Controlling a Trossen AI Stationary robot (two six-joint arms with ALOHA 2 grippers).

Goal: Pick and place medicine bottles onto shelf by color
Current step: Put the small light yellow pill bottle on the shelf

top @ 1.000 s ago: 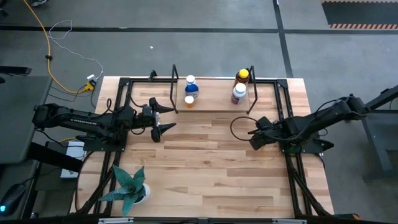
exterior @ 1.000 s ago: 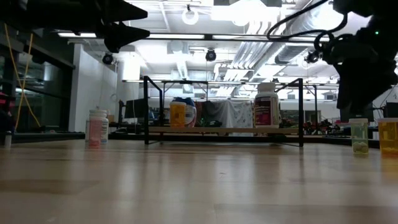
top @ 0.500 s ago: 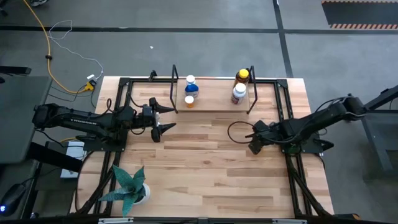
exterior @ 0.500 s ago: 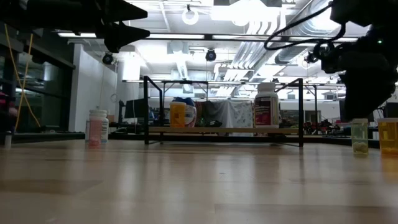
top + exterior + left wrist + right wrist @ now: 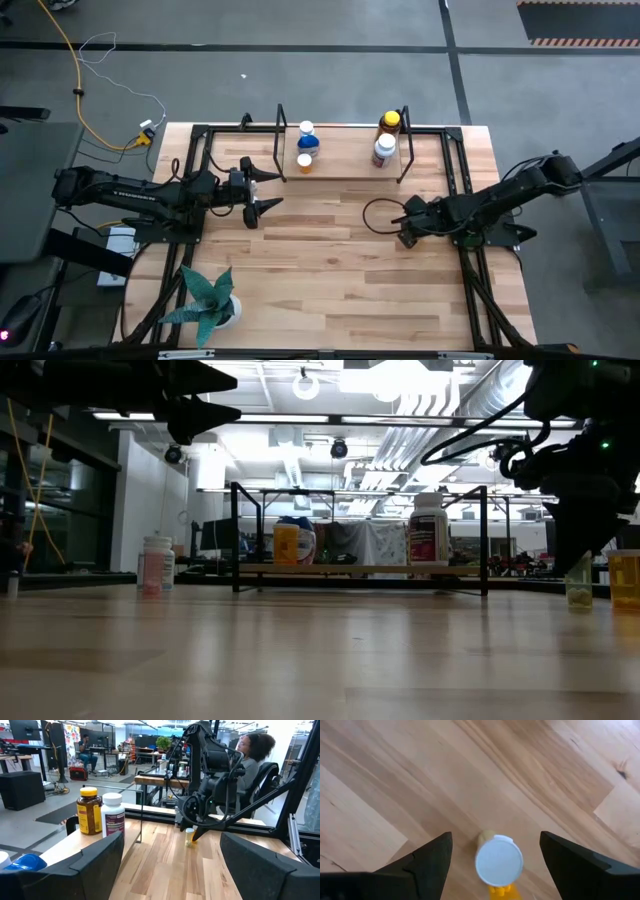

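The small vial's white cap (image 5: 499, 862) is level with the fingers of my right gripper, which reach down to it. My right gripper needs to close. Closing now would hold the cap.
A small vial with a white cap (image 5: 499, 861) and yellow contents stands upright on the wooden table. My right gripper (image 5: 495, 840) hangs open just above it, pointing steeply down, one finger on either side and clear of it. In the high view the gripper (image 5: 405, 232) hides the vial. The shelf (image 5: 345, 168) at the far edge bears a white-capped blue bottle (image 5: 307, 140), an orange vial (image 5: 304, 162), an amber bottle (image 5: 389, 123) and a white bottle (image 5: 383, 150). My left gripper (image 5: 272, 190) waits open and level, left of the shelf.
A white bottle (image 5: 156, 565) stands on the table at the left of the low view, a yellow vial (image 5: 624, 580) at its right edge. A potted plant (image 5: 208, 300) sits near the front left corner. Bare tabletop (image 5: 330, 270) lies between the arms.
My right gripper has sunk toward the white-capped vial and drifted a little toward the table's left and near edges, rolling slightly, its fingers still apart. The vial and the shelf's bottles have stayed put.
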